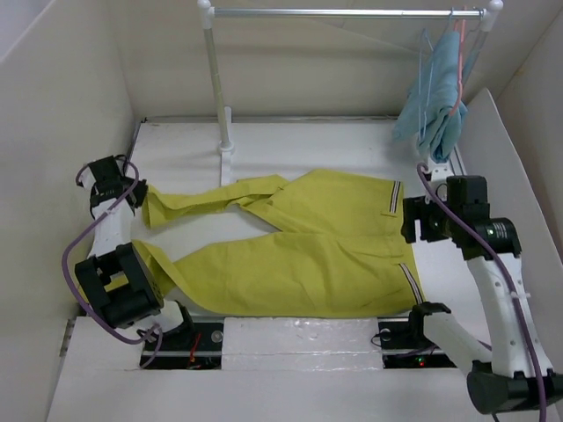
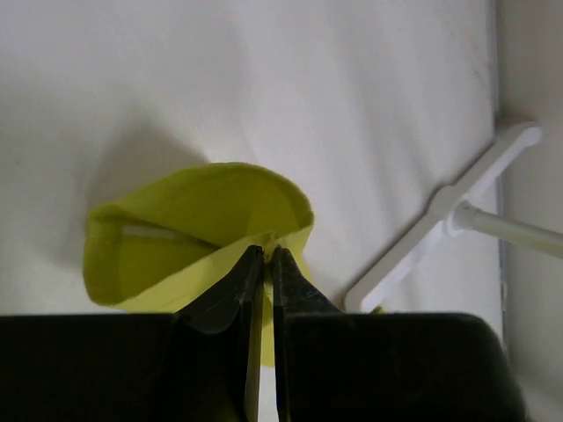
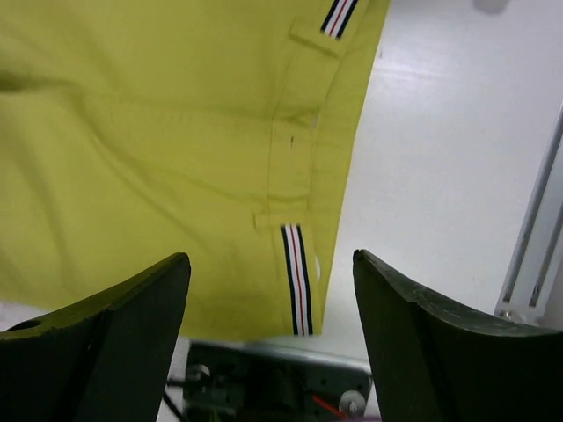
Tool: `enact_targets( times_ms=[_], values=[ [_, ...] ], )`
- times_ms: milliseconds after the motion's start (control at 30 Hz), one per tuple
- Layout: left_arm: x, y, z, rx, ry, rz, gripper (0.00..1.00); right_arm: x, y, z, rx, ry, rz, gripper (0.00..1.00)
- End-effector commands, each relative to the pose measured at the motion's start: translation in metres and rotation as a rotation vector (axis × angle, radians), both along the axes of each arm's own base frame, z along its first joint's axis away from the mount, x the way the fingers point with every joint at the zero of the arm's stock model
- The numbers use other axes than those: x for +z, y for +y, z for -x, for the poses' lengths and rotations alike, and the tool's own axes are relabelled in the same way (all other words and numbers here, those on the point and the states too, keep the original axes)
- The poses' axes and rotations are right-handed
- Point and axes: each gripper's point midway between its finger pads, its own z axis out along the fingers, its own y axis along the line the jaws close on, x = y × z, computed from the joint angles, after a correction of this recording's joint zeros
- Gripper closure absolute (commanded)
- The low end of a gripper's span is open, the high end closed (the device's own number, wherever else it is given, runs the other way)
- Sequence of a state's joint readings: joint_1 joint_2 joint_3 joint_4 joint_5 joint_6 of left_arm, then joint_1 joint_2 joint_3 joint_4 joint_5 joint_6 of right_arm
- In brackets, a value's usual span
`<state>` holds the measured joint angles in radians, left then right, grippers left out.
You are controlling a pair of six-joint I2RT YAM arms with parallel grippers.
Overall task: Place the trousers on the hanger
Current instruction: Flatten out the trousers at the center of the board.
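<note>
My right gripper next needs to grab the waistband edge between the striped loops, opposite the held cuff, to straighten the trousers (image 1: 299, 242) for hanging.
The mustard yellow-green trousers (image 1: 299, 242) lie flat on the white table, legs to the left, striped waistband (image 1: 394, 199) to the right. My left gripper (image 1: 139, 193) is shut on the cuff of the far leg; in the left wrist view the fingertips (image 2: 265, 251) pinch the folded cuff (image 2: 193, 229). My right gripper (image 1: 412, 221) hovers open over the waistband, which shows between the jaws of the right gripper (image 3: 271, 264) as a striped belt loop (image 3: 297, 280). A thin pale-blue wire hanger (image 1: 424, 75) hangs on the rail at the back right.
A white clothes rack with a metal rail (image 1: 343, 13) stands at the back; its post (image 1: 215, 97) and foot (image 2: 440, 224) are close to the held cuff. A pink hanger with light-blue cloth (image 1: 440, 97) hangs at the rail's right end. White walls enclose the table.
</note>
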<state>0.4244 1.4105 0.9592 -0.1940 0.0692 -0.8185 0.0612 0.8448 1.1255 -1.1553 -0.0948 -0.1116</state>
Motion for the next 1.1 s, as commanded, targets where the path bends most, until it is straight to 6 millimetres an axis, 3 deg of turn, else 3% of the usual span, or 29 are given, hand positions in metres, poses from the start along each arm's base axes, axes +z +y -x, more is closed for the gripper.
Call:
enact_targets(
  times_ms=[0, 33, 67, 100, 133, 267, 367, 467, 533, 567, 600, 700, 800, 900, 933, 1000, 1033, 1067],
  values=[
    [0.059, 0.003, -0.04, -0.026, -0.144, -0.055, 1.0, 0.005, 0.003, -0.062, -0.061, -0.137, -0.033, 0.2],
    [0.058, 0.004, -0.041, -0.024, -0.14, -0.056, 1.0, 0.007, 0.005, -0.088, -0.077, -0.22, -0.052, 0.2],
    [0.059, 0.004, -0.044, -0.032, -0.158, -0.056, 1.0, -0.003, 0.006, -0.097, -0.134, -0.224, -0.092, 0.2],
    [0.055, 0.004, -0.045, -0.034, -0.152, -0.054, 1.0, -0.034, 0.005, -0.098, -0.167, -0.176, -0.098, 0.2],
    [0.052, 0.003, -0.045, -0.037, -0.146, -0.05, 1.0, -0.041, 0.007, -0.117, -0.188, -0.214, -0.123, 0.2],
    [0.052, -0.01, -0.049, -0.07, -0.159, -0.03, 1.0, -0.092, 0.001, -0.136, -0.33, -0.183, -0.176, 0.19],
    [0.063, -0.015, -0.052, -0.083, -0.183, -0.031, 1.0, -0.117, -0.006, -0.147, -0.371, -0.146, -0.172, 0.18],
    [0.082, -0.023, -0.06, -0.103, -0.225, -0.048, 1.0, -0.131, -0.025, -0.155, -0.45, -0.122, -0.118, 0.18],
    [0.093, -0.026, -0.061, -0.106, -0.253, -0.051, 1.0, -0.157, -0.031, -0.16, -0.476, -0.039, -0.114, 0.21],
    [0.093, -0.026, -0.061, -0.106, -0.253, -0.051, 1.0, -0.151, -0.035, -0.164, -0.488, -0.055, -0.117, 0.21],
    [0.097, -0.026, -0.061, -0.106, -0.261, -0.056, 1.0, -0.171, -0.031, -0.165, -0.483, 0.017, -0.124, 0.25],
    [0.099, -0.026, -0.059, -0.103, -0.259, -0.062, 1.0, -0.18, -0.031, -0.163, -0.506, 0.05, -0.13, 0.28],
    [0.101, -0.028, -0.057, -0.108, -0.27, -0.06, 1.0, -0.18, -0.024, -0.17, -0.493, 0.035, -0.173, 0.27],
    [0.099, -0.029, -0.054, -0.112, -0.267, -0.058, 1.0, -0.187, -0.02, -0.171, -0.451, 0.089, -0.16, 0.48],
    [0.098, -0.028, -0.053, -0.107, -0.263, -0.064, 1.0, -0.187, -0.018, -0.175, -0.423, 0.102, -0.177, 0.64],
    [0.101, -0.026, -0.052, -0.101, -0.266, -0.079, 1.0, -0.186, -0.017, -0.176, -0.412, 0.095, -0.204, 0.81],
    [0.1, -0.025, -0.051, -0.095, -0.26, -0.083, 1.0, -0.188, -0.026, -0.174, -0.431, 0.091, -0.212, 0.97],
    [0.101, -0.025, -0.051, -0.094, -0.259, -0.084, 1.0, -0.181, -0.029, -0.174, -0.439, 0.068, -0.221, 1.0]
  ],
)
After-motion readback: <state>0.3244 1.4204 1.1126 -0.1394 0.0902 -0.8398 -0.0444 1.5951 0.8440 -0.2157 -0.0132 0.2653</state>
